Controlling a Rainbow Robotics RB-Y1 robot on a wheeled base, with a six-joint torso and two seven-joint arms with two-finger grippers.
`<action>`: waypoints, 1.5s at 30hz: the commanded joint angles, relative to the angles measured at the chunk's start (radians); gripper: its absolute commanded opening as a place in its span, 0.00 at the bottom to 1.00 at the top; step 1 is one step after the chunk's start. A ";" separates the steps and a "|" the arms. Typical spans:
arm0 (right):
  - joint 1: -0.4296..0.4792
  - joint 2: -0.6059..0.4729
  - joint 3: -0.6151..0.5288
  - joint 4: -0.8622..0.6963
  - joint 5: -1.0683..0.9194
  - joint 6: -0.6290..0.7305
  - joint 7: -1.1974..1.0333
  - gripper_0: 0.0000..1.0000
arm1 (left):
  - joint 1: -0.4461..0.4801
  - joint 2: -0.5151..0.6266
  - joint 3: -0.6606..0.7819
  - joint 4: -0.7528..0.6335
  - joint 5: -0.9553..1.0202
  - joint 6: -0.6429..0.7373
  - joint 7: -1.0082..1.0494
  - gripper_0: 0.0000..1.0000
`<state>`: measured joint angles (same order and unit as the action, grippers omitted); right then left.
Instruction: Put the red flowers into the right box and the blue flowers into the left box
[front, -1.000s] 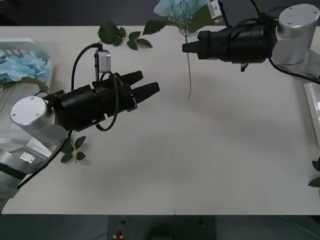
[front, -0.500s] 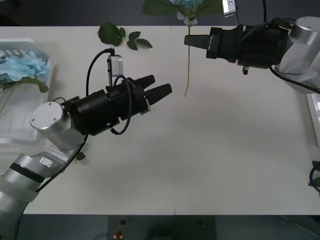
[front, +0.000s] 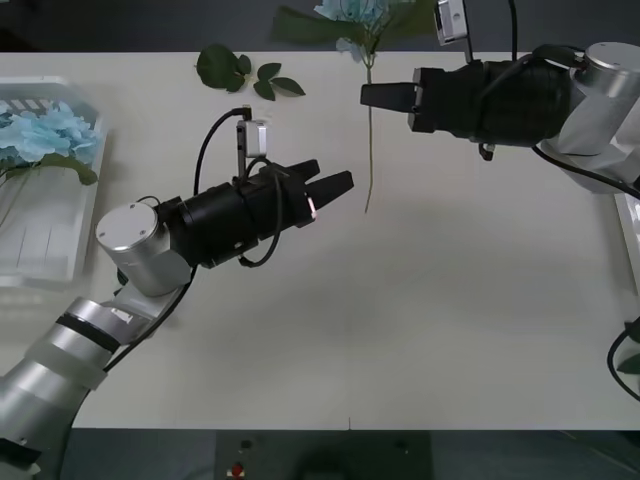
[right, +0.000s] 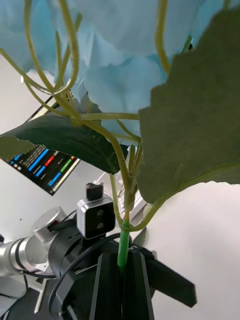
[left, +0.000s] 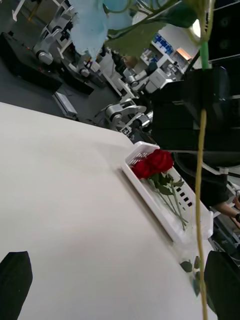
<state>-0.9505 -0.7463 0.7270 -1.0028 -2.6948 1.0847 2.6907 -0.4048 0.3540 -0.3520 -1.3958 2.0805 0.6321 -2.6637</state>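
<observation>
The blue flower's head spreads into wide petals and big leaves, so my left gripper will grab the bare lower stem (front: 370, 180) next.
My right gripper (front: 366, 96) hangs above the table's far side, shut on the thin green stem of a blue flower (front: 352, 12). Its pale blue head and big leaves rise past the far edge, and the stem dangles to mid-table. In the right wrist view the black fingers (right: 107, 285) pinch the stem below the blue flower (right: 120, 60). My left gripper (front: 331, 178) is open, just left of the stem's lower end. The left box (front: 40, 240) holds more blue flowers (front: 42, 135). Red flowers (left: 152, 162) lie in the right box (left: 150, 200), whose edge (front: 630, 215) shows at the front view's right.
Loose green leaf sprigs (front: 240, 72) lie at the far edge of the table, left of the held flower. More leaves (front: 630, 360) sit at the right edge. The white table (front: 420, 320) stretches wide between the two arms and toward the front.
My left arm has reached rightward, bringing its open gripper close to the hanging stem. The right gripper has shifted the blue flower slightly left, still holding it.
</observation>
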 joint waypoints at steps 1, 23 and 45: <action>-0.014 -0.028 -0.009 -0.030 -0.002 0.008 0.015 0.00 | -0.060 -0.020 -0.005 0.027 -0.007 -0.003 -0.018 1.00; -0.014 -0.008 -0.009 -0.030 -0.002 -0.006 0.015 0.00 | -0.054 0.033 -0.036 -0.040 0.047 0.018 0.005 1.00; -0.014 -0.008 -0.009 -0.033 -0.003 -0.023 0.015 0.00 | -0.062 -0.084 -0.137 -0.049 -0.030 -0.038 0.036 1.00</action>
<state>-0.9505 -0.7492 0.7270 -1.0041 -2.6948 1.0669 2.6907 -0.4458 0.2950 -0.4891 -1.4659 2.0673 0.6023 -2.6473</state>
